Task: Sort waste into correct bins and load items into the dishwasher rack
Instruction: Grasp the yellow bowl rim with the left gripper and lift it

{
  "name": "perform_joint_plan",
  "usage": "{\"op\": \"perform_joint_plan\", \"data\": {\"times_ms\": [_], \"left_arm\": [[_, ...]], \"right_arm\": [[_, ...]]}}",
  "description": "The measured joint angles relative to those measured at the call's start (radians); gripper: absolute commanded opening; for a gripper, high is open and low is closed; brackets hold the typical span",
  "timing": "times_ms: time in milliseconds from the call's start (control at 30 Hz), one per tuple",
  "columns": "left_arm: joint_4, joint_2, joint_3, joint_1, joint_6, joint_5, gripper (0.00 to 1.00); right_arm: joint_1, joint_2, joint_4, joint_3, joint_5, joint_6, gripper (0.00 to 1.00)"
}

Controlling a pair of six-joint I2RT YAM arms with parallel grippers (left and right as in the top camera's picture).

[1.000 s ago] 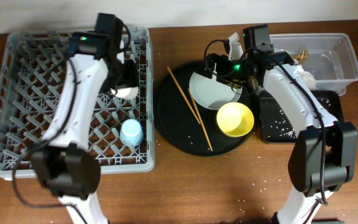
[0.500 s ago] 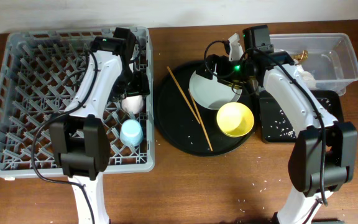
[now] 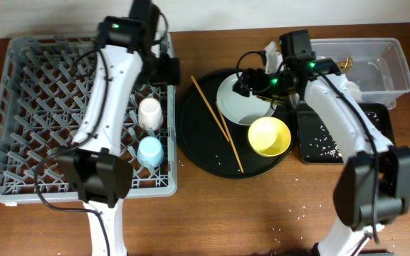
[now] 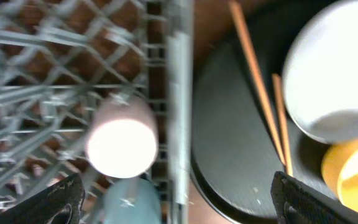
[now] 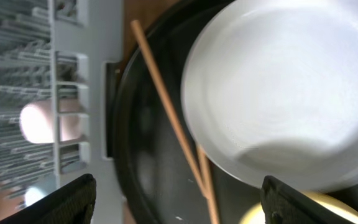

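The yellow bowl (image 3: 269, 136) needs my left gripper on its rim, so its body can tip on edge into the dishwasher rack.
The pink cup (image 3: 149, 112) stands upside down in the grey dishwasher rack (image 3: 41, 107), with the blue cup (image 3: 150, 151) just in front of it. My left gripper (image 3: 164, 72) is open and empty above the rack's right edge; its wrist view shows the pink cup (image 4: 122, 140) and blue cup (image 4: 132, 202) below. My right gripper (image 3: 251, 82) is open and empty over the pale plate (image 3: 244, 107). Two chopsticks (image 3: 216, 121) and the yellow bowl (image 3: 269, 136) lie on the round tray. The right wrist view shows the plate (image 5: 278, 93) and the chopsticks (image 5: 166, 118).
The round black tray (image 3: 194, 142) sits between the rack and the bins. The clear tub (image 3: 397, 71) at the back right holds white napkins and a gold wrapper. The shallow black rectangular tray (image 3: 333, 142) holds rice-like crumbs. A few crumbs lie on the table's front.
My left gripper has let go of the pink cup in the rack and has risen back toward the rack's right rear edge. My right gripper shifted slightly over the plate.
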Motion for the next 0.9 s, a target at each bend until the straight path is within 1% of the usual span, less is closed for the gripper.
{"op": "perform_joint_plan", "data": {"times_ms": [100,200,300,333,467,600,633,667,700,733,767,800,833,900], "left_arm": [[0.019,0.000,-0.006,-0.056,0.018,0.060,0.96],[0.094,0.000,-0.024,-0.118,0.031,0.129,0.95],[0.174,0.010,-0.055,-0.195,0.037,0.179,0.95],[0.214,0.026,-0.066,-0.231,0.038,0.207,0.94],[0.308,0.111,-0.071,-0.311,0.039,0.299,0.90],[0.344,0.229,-0.080,-0.382,0.036,0.333,0.89],[0.344,0.251,-0.084,-0.394,0.036,0.333,0.84],[0.343,0.271,-0.085,-0.403,0.034,0.333,0.81],[0.343,0.287,-0.086,-0.409,0.029,0.333,0.75],[0.341,0.300,-0.089,-0.414,0.029,0.332,0.59],[0.340,0.309,-0.092,-0.416,0.031,0.332,0.49],[0.340,0.310,-0.093,-0.416,0.023,0.332,0.45],[0.340,0.310,-0.093,-0.416,0.019,0.331,0.37],[0.341,0.310,-0.093,-0.415,0.014,0.329,0.28]], "right_arm": [[-0.003,-0.112,-0.041,0.000,0.126,-0.008,0.90],[-0.034,-0.235,-0.064,0.000,0.203,0.005,0.91],[-0.141,-0.369,-0.079,0.000,0.250,0.034,0.93],[-0.202,-0.427,-0.090,0.000,0.268,0.046,0.95],[-0.342,-0.539,-0.142,0.000,0.289,0.064,0.96],[-0.385,-0.591,-0.200,0.001,0.296,0.069,0.96],[-0.385,-0.589,-0.206,0.001,0.296,0.069,0.96],[-0.385,-0.586,-0.213,0.001,0.296,0.068,0.97],[-0.385,-0.581,-0.219,0.001,0.296,0.069,0.96],[-0.385,-0.574,-0.224,0.001,0.296,0.069,0.96],[-0.385,-0.569,-0.226,0.001,0.296,0.068,0.96],[-0.385,-0.566,-0.227,0.001,0.296,0.069,0.96],[-0.385,-0.563,-0.227,0.001,0.296,0.069,0.97],[-0.385,-0.559,-0.228,0.001,0.296,0.069,0.96]]}}
